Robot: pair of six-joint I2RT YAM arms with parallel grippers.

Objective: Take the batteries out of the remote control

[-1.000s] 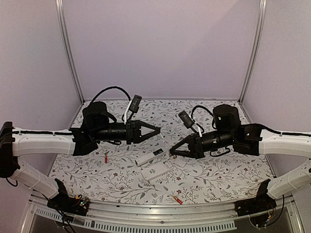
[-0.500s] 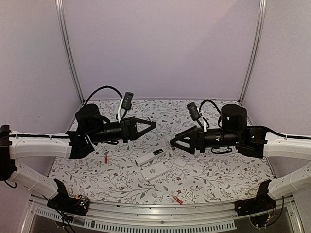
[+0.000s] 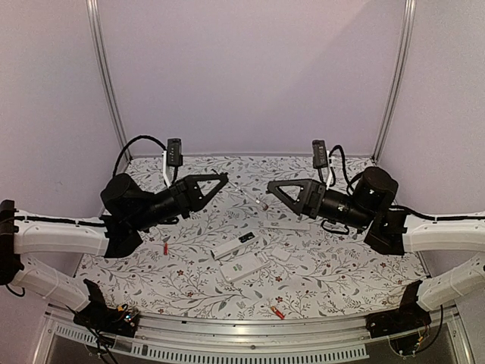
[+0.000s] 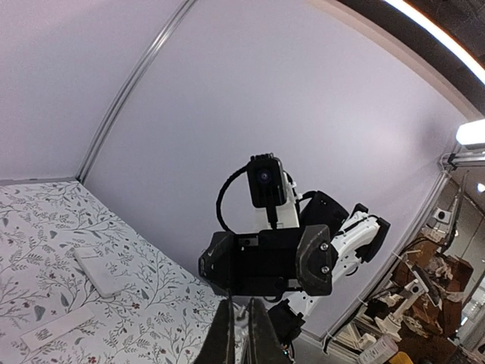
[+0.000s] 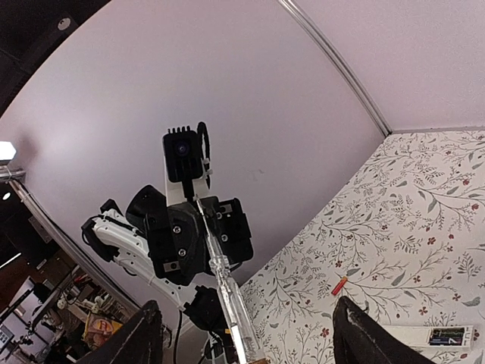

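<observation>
My right gripper grabs the screwdriver by its clear handle [image 3: 255, 199] [image 5: 238, 318] next, so its thin metal tip stays free to pry out batteries.
My left gripper [image 3: 222, 178] hangs above the table at back left. It is shut on the thin metal end of a clear-handled screwdriver [image 5: 224, 292], which slants toward my right gripper [image 3: 271, 191]. The right gripper's fingers [image 5: 144, 337] stand wide open on either side of the handle without touching it. A white remote control [image 3: 233, 247] lies mid-table with its dark battery bay showing, and a white piece [image 3: 244, 265] lies beside it. One red battery [image 3: 165, 248] lies to the left and an orange-red one [image 3: 277, 312] near the front edge.
Two more white pieces [image 3: 286, 225] [image 3: 286, 255] lie on the flowered cloth under the right arm. The left wrist view shows the right gripper [image 4: 265, 265] facing it, and a white piece [image 4: 98, 271] on the cloth. Purple walls close in the back and sides.
Both arms have risen from the remotes and swung toward the back wall. My right gripper has gone from shut to wide open. The left has stayed shut.
</observation>
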